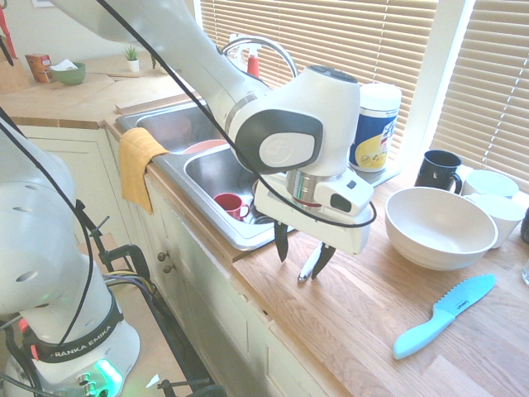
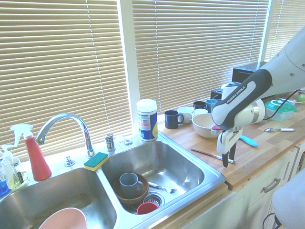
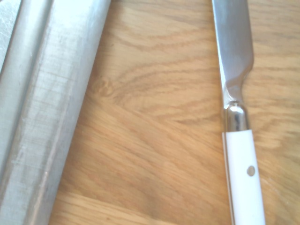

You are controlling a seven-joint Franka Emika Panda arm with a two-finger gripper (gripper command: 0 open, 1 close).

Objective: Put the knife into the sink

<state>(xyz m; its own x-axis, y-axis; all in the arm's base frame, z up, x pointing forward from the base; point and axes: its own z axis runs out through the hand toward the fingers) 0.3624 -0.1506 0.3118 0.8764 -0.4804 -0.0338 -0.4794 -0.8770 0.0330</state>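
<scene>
The robot's gripper needs to grab the knife by its white handle [image 2: 229, 160] next, because the knife's metal blade [image 2: 203, 152] lies bare on the wood.
The knife [image 2: 209, 154] lies flat on the wooden counter just right of the sink [image 2: 209, 174]. It is slim, with a white handle [image 3: 241, 173] and a narrow metal blade [image 3: 232, 42]. In the first exterior view only a short silvery stretch of the knife [image 1: 308, 270] shows between the fingers. My gripper [image 1: 302, 253] points straight down over the handle end, its dark fingers apart on either side of the knife and low to the wood. The gripper [image 2: 228, 156] stands near the counter's front edge. The sink's steel rim [image 3: 42, 93] runs close beside the knife.
In the near basin are a red cup [image 1: 230, 204], a brown bowl with a mug [image 2: 129, 186] and a fork. A big white bowl [image 1: 438, 227], a light-blue plastic knife [image 1: 442, 316], a black mug [image 1: 438, 169] and a wipes canister [image 1: 376, 124] stand on the counter. A yellow cloth [image 1: 136, 161] hangs over the sink's front.
</scene>
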